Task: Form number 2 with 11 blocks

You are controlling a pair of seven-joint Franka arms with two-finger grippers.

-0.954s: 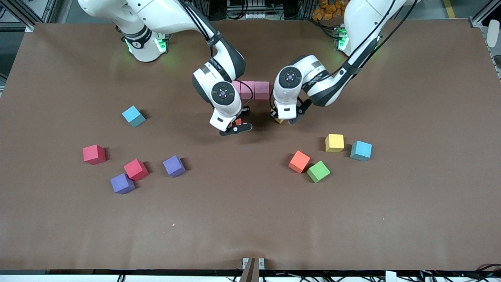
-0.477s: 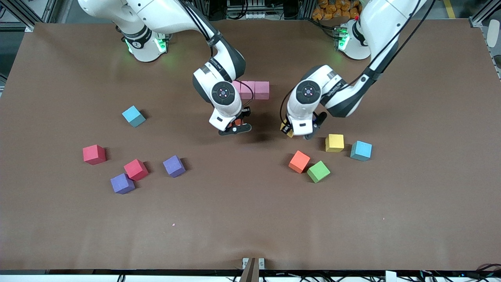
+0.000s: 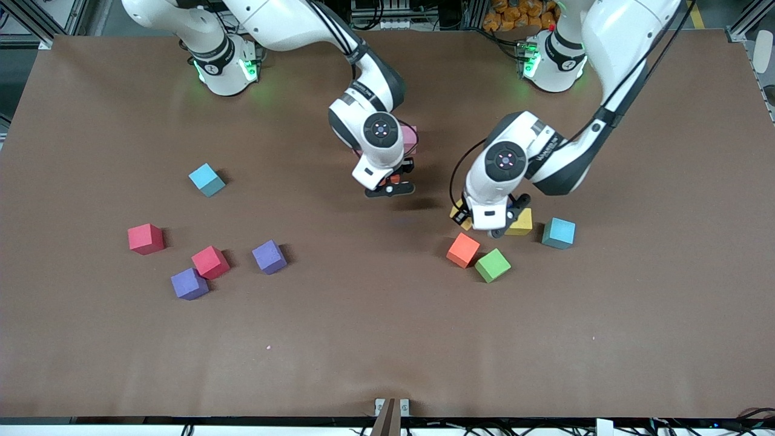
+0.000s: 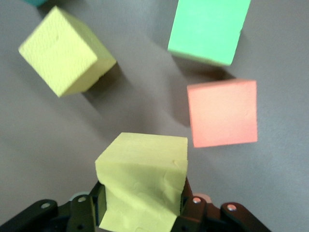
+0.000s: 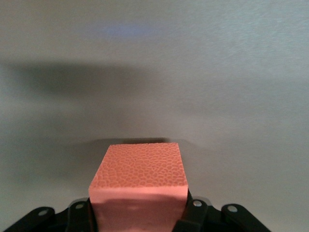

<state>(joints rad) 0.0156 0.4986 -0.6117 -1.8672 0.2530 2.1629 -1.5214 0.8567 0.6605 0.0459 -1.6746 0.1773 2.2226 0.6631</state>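
I should move the orange block about 7 cm to my left and back toward my base, and lower it about 2 cm, to its spot against the pink row (image 3: 411,139) with my right gripper before letting go, because the block is still hanging short of that spot.
My right gripper (image 3: 390,185) is shut on an orange block (image 5: 140,176) and holds it over bare table beside the pink row (image 3: 411,139), which its arm mostly hides. My left gripper (image 3: 486,221) is shut on a yellow block (image 4: 142,176), whose corner shows in the front view (image 3: 458,217). It holds the block over the table next to a loose yellow block (image 3: 522,223), an orange block (image 3: 463,249) and a green block (image 3: 492,264). Those show in the left wrist view too: yellow (image 4: 65,50), orange (image 4: 222,113), green (image 4: 210,29).
Toward the right arm's end lie two red blocks (image 3: 145,238) (image 3: 210,261), two purple blocks (image 3: 189,283) (image 3: 269,256) and a light-blue cube (image 3: 206,179). Another light-blue cube (image 3: 558,233) sits beside the loose yellow block.
My left gripper carried the yellow block away from the pink row to beside the loose yellow block. My right gripper moved the orange block along the pink row toward the left arm's end.
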